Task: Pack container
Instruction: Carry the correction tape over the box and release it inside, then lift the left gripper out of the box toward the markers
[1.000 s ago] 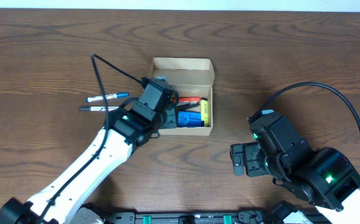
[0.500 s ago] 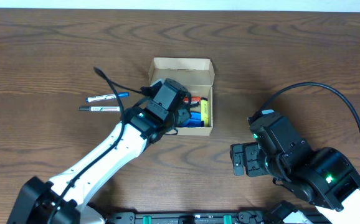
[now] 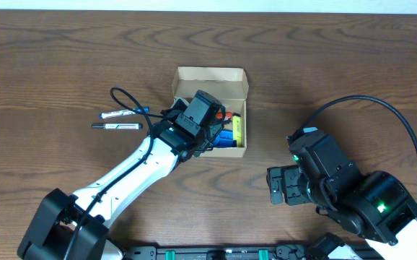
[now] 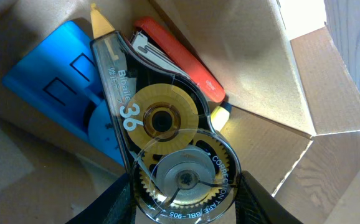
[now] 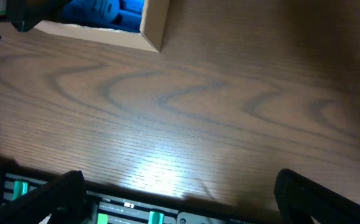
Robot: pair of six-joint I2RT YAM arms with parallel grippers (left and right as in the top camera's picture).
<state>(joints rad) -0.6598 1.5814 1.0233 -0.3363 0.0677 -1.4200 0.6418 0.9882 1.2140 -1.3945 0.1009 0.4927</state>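
The correction tape dispenser (image 4: 167,143) lies between blue and red-orange items and would settle in the container if released, so the left gripper will open.
The container (image 3: 210,75) is a small tan cardboard box, open, at mid-table. My left gripper (image 3: 207,124) hangs over its inside, shut on a clear correction tape dispenser (image 4: 167,143) with gold gears. The dispenser points down into the box between my black fingers (image 4: 114,202). Below it lie a blue item (image 4: 49,81), a red-orange item (image 4: 180,56) and a yellow marker (image 3: 238,128). My right gripper (image 3: 279,185) rests open near the front right with nothing in it. The right wrist view catches the container's corner (image 5: 152,25).
Two pens lie on the table left of the box: a blue-capped one (image 3: 124,113) and a black-tipped one (image 3: 117,126). The left arm's cable (image 3: 125,97) loops above them. Bare wood lies between the box and the right arm.
My left gripper has moved right, from the box's left edge to over its inside, with the correction tape in it. The right arm has not moved.
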